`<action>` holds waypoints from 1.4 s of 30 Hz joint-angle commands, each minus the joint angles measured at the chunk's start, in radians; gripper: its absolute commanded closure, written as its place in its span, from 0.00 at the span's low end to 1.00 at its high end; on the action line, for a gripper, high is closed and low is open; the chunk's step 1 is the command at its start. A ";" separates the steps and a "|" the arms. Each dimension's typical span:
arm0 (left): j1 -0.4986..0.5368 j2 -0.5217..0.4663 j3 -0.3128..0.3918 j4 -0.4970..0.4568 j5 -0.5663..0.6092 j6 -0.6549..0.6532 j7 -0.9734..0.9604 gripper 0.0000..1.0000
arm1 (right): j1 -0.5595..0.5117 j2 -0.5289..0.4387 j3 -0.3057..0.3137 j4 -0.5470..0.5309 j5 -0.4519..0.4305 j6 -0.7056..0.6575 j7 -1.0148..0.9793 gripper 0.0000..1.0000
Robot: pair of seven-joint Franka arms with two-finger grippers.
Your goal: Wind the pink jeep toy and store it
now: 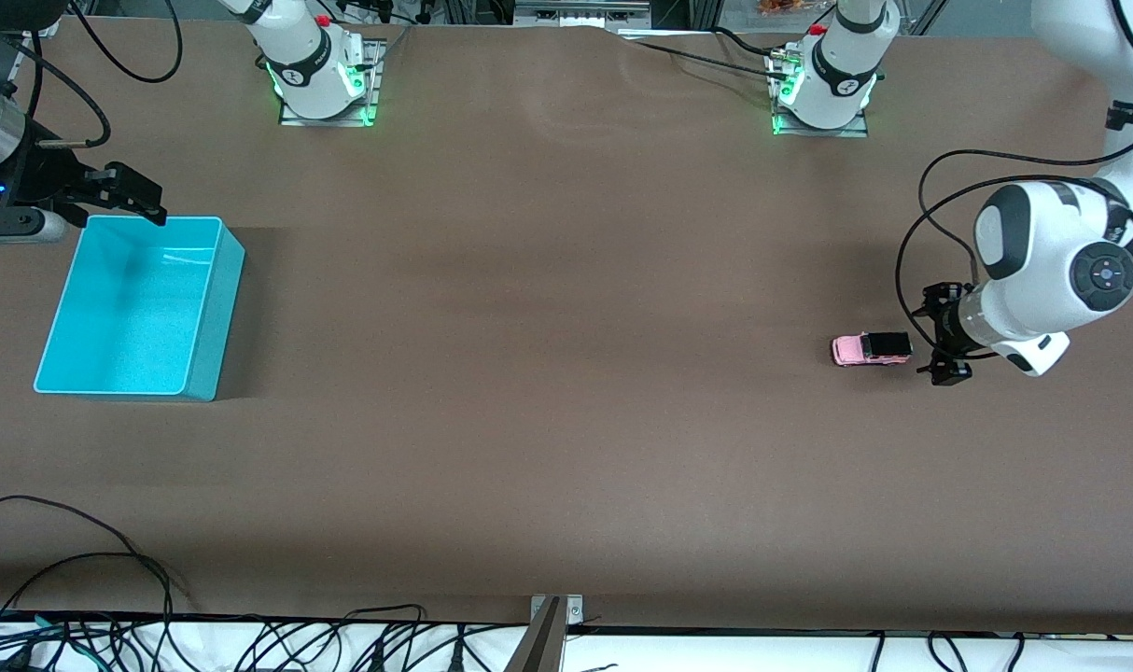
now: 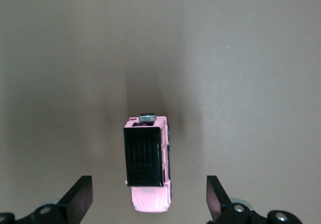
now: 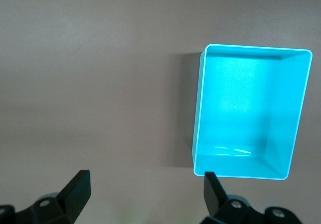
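Observation:
The long sides of the toy beside the black roof are the part my left gripper will grab next, to roll the pink jeep toy (image 1: 871,349) lengthwise along the table and wind it.
The pink jeep toy (image 1: 871,349), with a light pink body and black roof, stands on the brown table toward the left arm's end. My left gripper (image 1: 940,336) hangs well above the table, just off to the side of it, open and touching nothing. In the left wrist view the jeep (image 2: 148,163) lies just ahead of the gripper (image 2: 148,196), its pink end level with the fingertips (image 2: 80,196). A turquoise bin (image 1: 216,317) sits empty toward the right arm's end. My right gripper (image 1: 128,196) hangs open by the bin's corner; the right wrist view shows the bin (image 3: 200,108) beside this gripper (image 3: 145,194).
Both arm bases (image 1: 319,75) (image 1: 823,84) stand along the table's edge farthest from the front camera. Black cables (image 1: 109,616) and a metal bracket (image 1: 552,625) lie along the edge nearest to it. A wide bare stretch of table separates the jeep from the bin.

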 commanded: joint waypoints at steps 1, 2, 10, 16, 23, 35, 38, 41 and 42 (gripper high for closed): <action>0.004 0.018 -0.002 -0.030 -0.022 0.054 -0.025 0.00 | 0.006 -0.001 -0.002 0.010 -0.019 -0.008 0.003 0.00; 0.006 0.026 -0.002 -0.030 -0.022 0.055 -0.025 0.00 | 0.004 -0.001 -0.002 0.010 -0.017 -0.008 0.002 0.00; 0.016 0.049 -0.002 -0.076 -0.057 0.120 -0.024 0.00 | 0.004 -0.001 -0.002 0.010 -0.017 -0.008 0.002 0.00; 0.015 0.050 -0.005 -0.125 -0.059 0.199 -0.024 0.00 | 0.004 -0.001 -0.002 0.010 -0.017 -0.008 0.002 0.00; 0.009 0.067 -0.005 -0.145 -0.059 0.259 -0.022 0.00 | 0.004 -0.003 -0.002 0.010 -0.017 -0.008 0.002 0.00; 0.004 0.082 -0.024 -0.158 -0.062 0.296 -0.022 0.13 | 0.004 -0.003 -0.002 0.010 -0.017 -0.008 0.003 0.00; 0.004 0.082 -0.025 -0.156 -0.062 0.298 -0.022 0.25 | 0.004 -0.003 -0.002 0.010 -0.017 -0.008 0.002 0.00; 0.004 0.082 -0.027 -0.158 -0.062 0.298 -0.022 0.48 | 0.004 -0.003 -0.004 0.010 -0.017 -0.006 0.003 0.00; 0.004 0.082 -0.027 -0.158 -0.062 0.298 -0.021 0.55 | 0.004 -0.003 -0.004 0.010 -0.017 -0.006 0.003 0.00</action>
